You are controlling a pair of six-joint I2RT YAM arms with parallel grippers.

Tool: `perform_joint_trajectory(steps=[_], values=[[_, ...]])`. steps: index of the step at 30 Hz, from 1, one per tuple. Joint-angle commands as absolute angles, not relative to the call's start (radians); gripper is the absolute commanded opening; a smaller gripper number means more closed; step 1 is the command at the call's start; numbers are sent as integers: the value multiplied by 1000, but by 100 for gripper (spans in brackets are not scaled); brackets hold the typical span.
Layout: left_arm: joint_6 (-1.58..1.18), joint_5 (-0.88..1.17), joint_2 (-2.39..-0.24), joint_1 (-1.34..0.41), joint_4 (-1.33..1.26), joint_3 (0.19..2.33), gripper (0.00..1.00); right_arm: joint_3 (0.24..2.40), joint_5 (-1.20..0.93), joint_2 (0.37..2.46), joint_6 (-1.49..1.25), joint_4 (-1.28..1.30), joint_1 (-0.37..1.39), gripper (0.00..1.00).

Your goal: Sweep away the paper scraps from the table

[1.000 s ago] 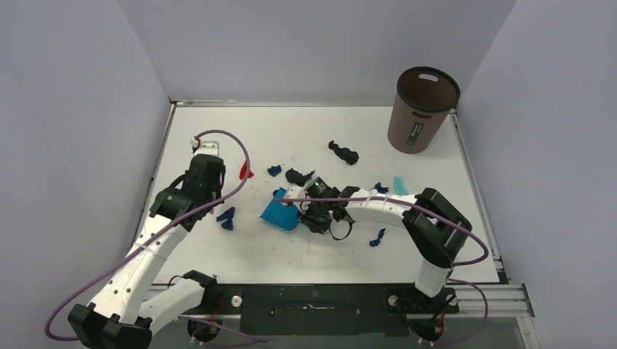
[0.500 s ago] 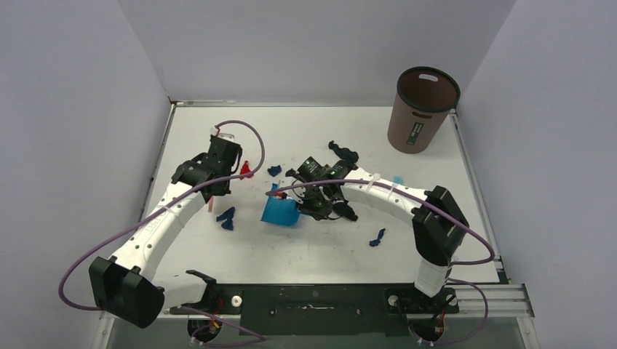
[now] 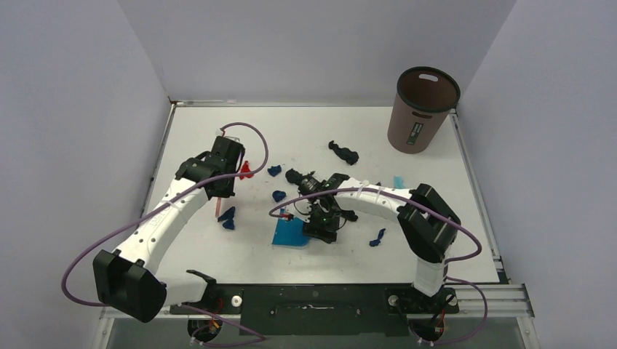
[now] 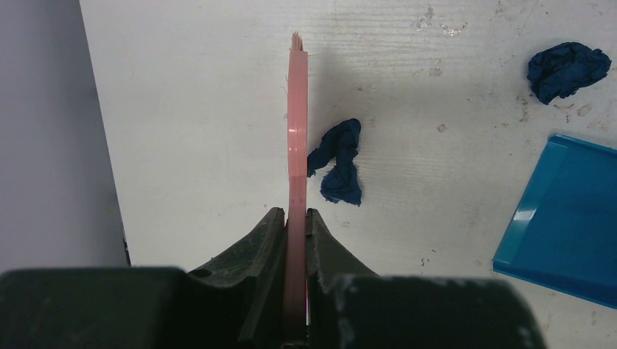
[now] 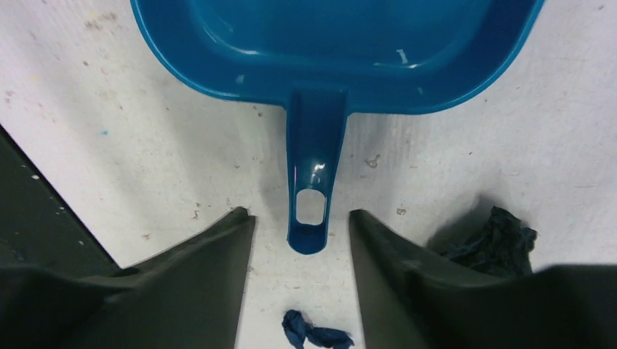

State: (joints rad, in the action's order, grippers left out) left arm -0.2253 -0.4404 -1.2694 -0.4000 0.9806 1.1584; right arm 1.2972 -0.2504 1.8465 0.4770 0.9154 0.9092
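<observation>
The robot's right hand will next pick up the blue dustpan [image 5: 335,43] by its handle tip [image 5: 308,222], so that the dustpan stays open for scraps swept from the table.
My left gripper [image 4: 296,214] is shut on the handle of a pink brush [image 4: 297,131], whose tip points down at the table [image 3: 349,262]. A twisted dark blue scrap [image 4: 338,161] lies right beside the brush, also seen from above as the scrap [image 3: 227,218]. More paper scraps lie scattered: red [image 3: 246,171], dark blue [image 3: 279,195], black [image 3: 343,152], a light-blue strip [image 3: 399,182]. The blue dustpan [image 5: 335,43] lies flat. My right gripper [image 5: 302,218] stands open, with the tip of the pan's handle [image 5: 313,174] between its fingers and untouched.
A brown waste bin [image 3: 423,109] stands at the back right corner. Grey walls close the table on three sides. A dark blue scrap [image 5: 316,336] lies under my right wrist, and a darker one [image 5: 498,240] to its left, further back.
My right gripper has opened and let go of the dustpan, which shifted toward the near edge and lies flat. The left arm moved the brush inward, to beside the dark blue scrap.
</observation>
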Motion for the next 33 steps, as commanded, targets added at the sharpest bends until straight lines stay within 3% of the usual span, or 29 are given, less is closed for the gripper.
perform_joint_trajectory(steps=[1, 6, 11, 21, 29, 33], values=[[-236, -444, -1210, -398, 975, 1160, 0, 1171, -290, 1708, 504, 730, 853, 59], [-235, -442, -1180, -394, 968, 1149, 0, 974, -448, 1540, 597, 535, 741, 71], [-233, -439, -1162, -394, 963, 1132, 0, 863, -584, 1451, 680, 439, 677, 71], [-243, -429, -1164, -377, 969, 1135, 0, 871, -652, 1529, 748, 439, 678, 67], [-232, -543, -1185, -377, 969, 1142, 0, 868, -622, 1583, 679, 359, 733, 67], [-229, -560, -1198, -378, 946, 1120, 0, 882, -520, 1601, 613, 320, 788, 52]])
